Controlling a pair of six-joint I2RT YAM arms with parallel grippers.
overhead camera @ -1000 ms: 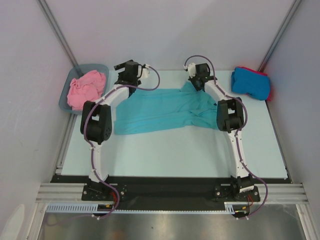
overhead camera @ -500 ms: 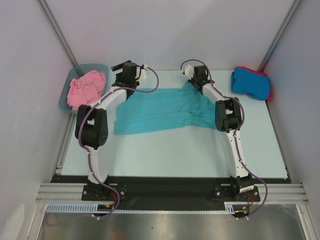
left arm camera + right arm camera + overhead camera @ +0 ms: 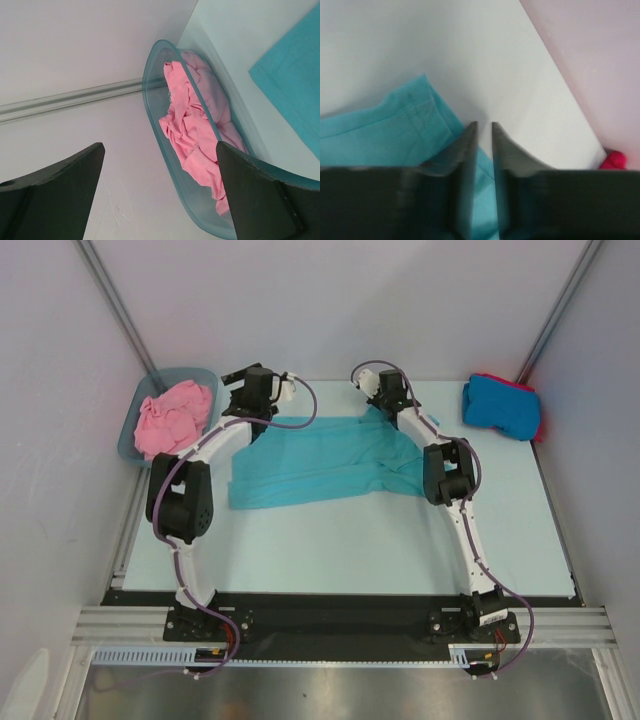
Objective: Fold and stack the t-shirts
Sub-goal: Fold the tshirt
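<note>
My right gripper pinches the teal t-shirt's edge beside its hemmed back corner next, to spread that side of the teal t-shirt out for folding.
A teal t-shirt lies spread across the middle of the table; its edge also shows in the left wrist view and its hemmed corner in the right wrist view. A crumpled pink t-shirt fills the tub. A folded bright blue t-shirt rests on a red one at the back right. My left gripper is wide open and empty, facing the tub. My right gripper hovers at the teal shirt's back right corner, jaws a narrow gap apart.
The grey-blue plastic tub stands at the back left corner against the wall. Enclosure walls close in on the left, back and right. Both arms reach far back over the table.
My right gripper has slid left and slightly to the front, and its jaws have parted slightly. My left arm has swung a little further toward the tub.
</note>
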